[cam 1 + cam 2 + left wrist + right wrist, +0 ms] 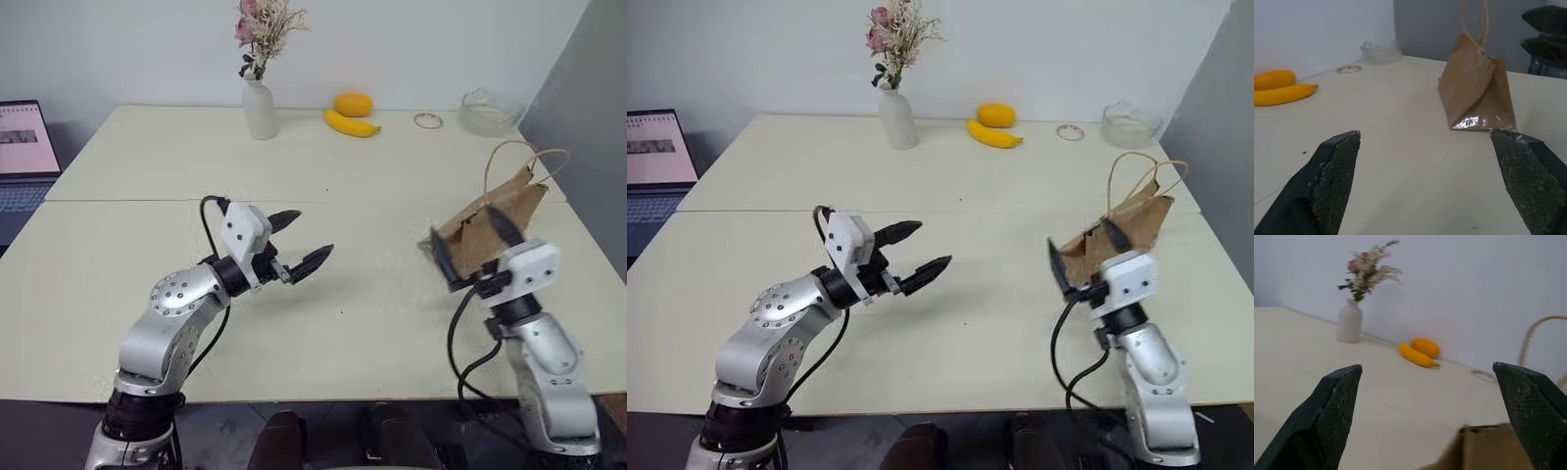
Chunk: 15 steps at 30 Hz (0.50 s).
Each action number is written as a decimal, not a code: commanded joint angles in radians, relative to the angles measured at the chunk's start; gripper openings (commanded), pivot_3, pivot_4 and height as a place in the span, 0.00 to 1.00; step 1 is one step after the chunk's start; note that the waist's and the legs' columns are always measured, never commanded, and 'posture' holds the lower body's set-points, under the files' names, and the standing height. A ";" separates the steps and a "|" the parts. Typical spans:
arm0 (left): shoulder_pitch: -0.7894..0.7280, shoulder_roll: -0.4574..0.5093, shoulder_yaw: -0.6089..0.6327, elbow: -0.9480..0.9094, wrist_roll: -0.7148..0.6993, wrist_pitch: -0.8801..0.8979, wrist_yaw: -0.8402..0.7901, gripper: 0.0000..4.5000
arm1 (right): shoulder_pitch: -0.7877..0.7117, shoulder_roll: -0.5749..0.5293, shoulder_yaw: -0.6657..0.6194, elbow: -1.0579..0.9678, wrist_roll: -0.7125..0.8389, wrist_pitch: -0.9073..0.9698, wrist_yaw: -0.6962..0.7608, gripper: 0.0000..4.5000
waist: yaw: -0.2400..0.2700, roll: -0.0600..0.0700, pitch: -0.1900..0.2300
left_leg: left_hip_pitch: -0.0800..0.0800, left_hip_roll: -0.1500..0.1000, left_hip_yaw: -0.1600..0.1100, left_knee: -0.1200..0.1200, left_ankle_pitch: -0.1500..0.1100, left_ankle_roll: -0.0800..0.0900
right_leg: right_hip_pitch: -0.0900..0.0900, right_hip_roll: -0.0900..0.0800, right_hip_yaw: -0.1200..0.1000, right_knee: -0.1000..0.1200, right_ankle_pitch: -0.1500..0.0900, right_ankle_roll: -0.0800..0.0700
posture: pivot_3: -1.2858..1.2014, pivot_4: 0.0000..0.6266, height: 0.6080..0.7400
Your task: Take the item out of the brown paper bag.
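Observation:
My right gripper grips the thin loop handles that stand out next, since the paper bag's body is broad and bulky.
The brown paper bag stands upright on the right side of the table, its loop handles pointing up. The item is hidden. My right gripper hovers open just in front of the bag's near end, with nothing between its fingers. Left of the table's middle, my left gripper is raised and open, pointing toward the bag from some distance away. In the right wrist view the bag's top edge shows low between the fingers.
A white vase with dried flowers, a banana and an orange fruit stand at the back. A glass bowl and a small ring sit at the back right. A laptop is off the table's left.

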 commanded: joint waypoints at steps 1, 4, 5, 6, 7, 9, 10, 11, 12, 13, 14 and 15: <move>-0.060 0.000 -0.019 0.014 -0.009 -0.015 -0.035 0.99 | -0.119 -0.012 -0.058 -0.078 -0.004 0.199 -0.104 1.00 | 0.000 0.000 0.000 | 0.000 0.000 0.000 0.000 0.000 0.000 | 0.000 0.000 0.000 0.000 0.000 0.000 | 0.52 0.24 1.00; -0.084 -0.004 -0.023 0.034 -0.004 -0.024 -0.040 0.99 | -0.216 -0.025 -0.044 -0.085 -0.040 0.361 -0.157 1.00 | -0.002 0.000 0.000 | 0.001 -0.001 0.000 0.000 0.000 0.000 | 0.000 0.001 0.000 0.002 0.000 -0.001 | 0.52 0.24 1.00; -0.090 -0.006 -0.023 0.036 -0.005 -0.024 -0.040 0.99 | -0.240 -0.030 -0.037 -0.085 -0.050 0.414 -0.169 1.00 | -0.002 0.000 0.000 | 0.001 -0.001 0.000 0.000 0.000 0.000 | 0.000 0.001 0.000 0.002 0.000 -0.001 | 0.52 0.24 1.00; -0.095 -0.007 -0.024 0.037 -0.005 -0.023 -0.041 0.99 | -0.260 -0.031 -0.031 -0.086 -0.060 0.454 -0.181 1.00 | -0.001 0.000 0.000 | 0.001 -0.001 0.000 0.000 0.000 0.000 | 0.000 0.002 -0.001 0.002 -0.001 -0.001 | 0.52 0.24 1.00; -0.098 -0.008 -0.025 0.037 -0.004 -0.024 -0.042 0.99 | -0.277 -0.029 -0.029 -0.090 -0.065 0.497 -0.194 1.00 | -0.001 0.000 0.000 | 0.000 -0.001 0.000 -0.001 0.000 0.000 | -0.001 0.002 -0.001 0.002 -0.001 -0.002 | 0.52 0.24 1.00; -0.102 -0.009 -0.026 0.037 -0.001 -0.027 -0.044 0.99 | -0.307 -0.024 -0.024 -0.094 -0.076 0.585 -0.218 1.00 | 0.000 0.000 0.000 | -0.001 0.000 -0.001 -0.001 0.000 0.000 | -0.001 0.002 -0.001 0.001 -0.001 -0.002 | 0.52 0.24 1.00; -0.103 -0.010 -0.027 0.037 0.000 -0.028 -0.044 0.99 | -0.317 -0.024 -0.022 -0.095 -0.081 0.612 -0.227 1.00 | 0.000 0.000 0.000 | -0.002 0.000 -0.001 -0.001 0.000 0.000 | -0.002 0.001 -0.001 0.000 -0.001 -0.002 | 0.52 0.24 1.00; -0.104 -0.010 -0.027 0.037 0.001 -0.030 -0.044 0.99 | -0.330 -0.026 -0.020 -0.092 -0.091 0.633 -0.238 1.00 | 0.000 0.000 0.000 | -0.002 0.000 -0.001 -0.001 0.000 0.000 | -0.001 0.001 0.000 0.000 -0.001 -0.002 | 0.52 0.24 1.00; -0.104 -0.010 -0.027 0.037 0.002 -0.031 -0.044 0.99 | -0.343 -0.029 -0.021 -0.087 -0.103 0.652 -0.249 1.00 | 0.000 0.000 0.000 | -0.002 0.000 -0.001 -0.001 0.000 0.000 | -0.001 0.000 0.000 -0.001 -0.001 -0.002 | 0.52 0.24 1.00; -0.105 -0.010 -0.028 0.036 0.004 -0.033 -0.045 0.99 | -0.354 -0.029 -0.024 -0.083 -0.111 0.667 -0.256 1.00 | 0.000 0.000 0.000 | -0.002 0.000 0.000 -0.001 0.000 0.000 | -0.001 0.000 0.000 -0.001 -0.001 -0.001 | 0.52 0.24 1.00; -0.106 -0.010 -0.027 0.035 0.003 -0.033 -0.045 0.99 | -0.364 -0.026 -0.029 -0.081 -0.111 0.688 -0.261 1.00 | 0.000 0.000 0.000 | -0.002 0.000 0.000 -0.001 0.000 0.000 | -0.001 0.000 0.000 -0.001 -0.001 -0.001 | 0.52 0.24 1.00; -0.107 -0.010 -0.026 0.032 0.001 -0.032 -0.046 0.99 | -0.374 -0.014 -0.040 -0.079 -0.102 0.718 -0.267 1.00 | 0.000 0.000 0.000 | -0.002 -0.001 0.000 -0.001 0.000 0.000 | -0.001 0.000 0.000 -0.001 -0.001 -0.001 | 0.52 0.24 1.00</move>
